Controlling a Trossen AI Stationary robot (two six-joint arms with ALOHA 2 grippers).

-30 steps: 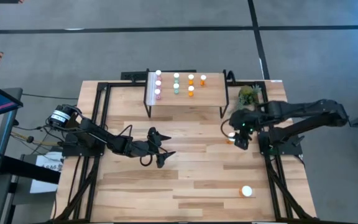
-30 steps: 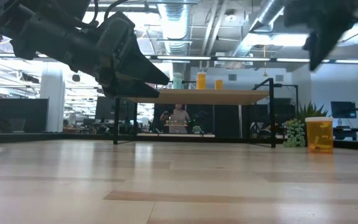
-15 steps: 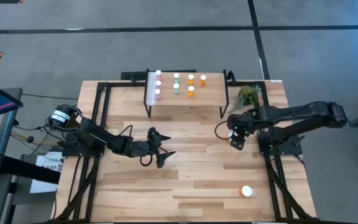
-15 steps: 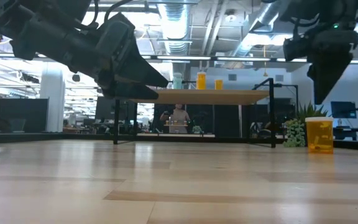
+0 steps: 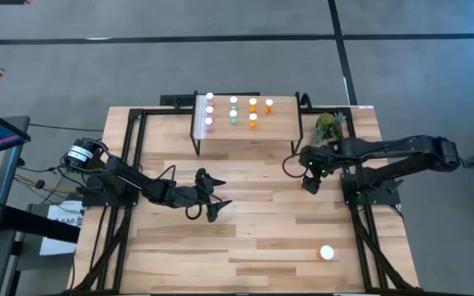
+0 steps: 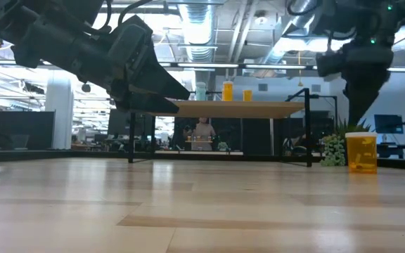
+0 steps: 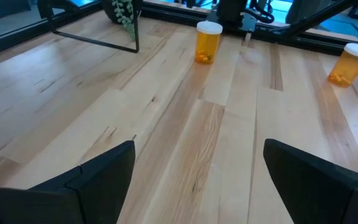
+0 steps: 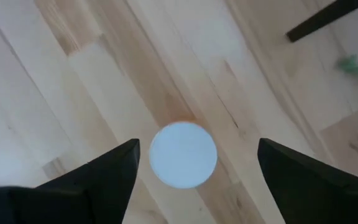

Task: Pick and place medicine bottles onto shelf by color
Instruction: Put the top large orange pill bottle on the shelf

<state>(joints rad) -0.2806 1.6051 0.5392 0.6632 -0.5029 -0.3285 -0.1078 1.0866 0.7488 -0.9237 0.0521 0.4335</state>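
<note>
My fingers stop above the white cap (image 8: 183,154) and closing now would miss the cap, so it is too early to close. My right gripper moves down next, before it closes on the cap.
An orange medicine bottle with a white cap (image 8: 183,154) stands upright on the table right of the shelf (image 5: 280,123). My right gripper (image 8: 197,149) hangs above it, pointing down and open, one finger on each side of the cap, clear of it. In the low view this bottle (image 6: 361,151) stands under the right gripper (image 6: 354,116). A second orange bottle (image 5: 326,253) stands near the front right. Several pink, teal and orange bottles stand in rows on the shelf, such as a pink one (image 5: 209,109). My left gripper (image 5: 223,193) waits open at mid-table.
A small green plant (image 5: 327,125) stands just beyond the right gripper, beside the shelf's right legs (image 5: 296,146). Black frame rails (image 5: 130,148) run along the table's left and right sides. Bare wood lies between the two arms and toward the near edge.
My right gripper has come down and shifted toward the table's left, so that it now stands over the orange bottle and hides it in the high view. The bottle has not moved.
</note>
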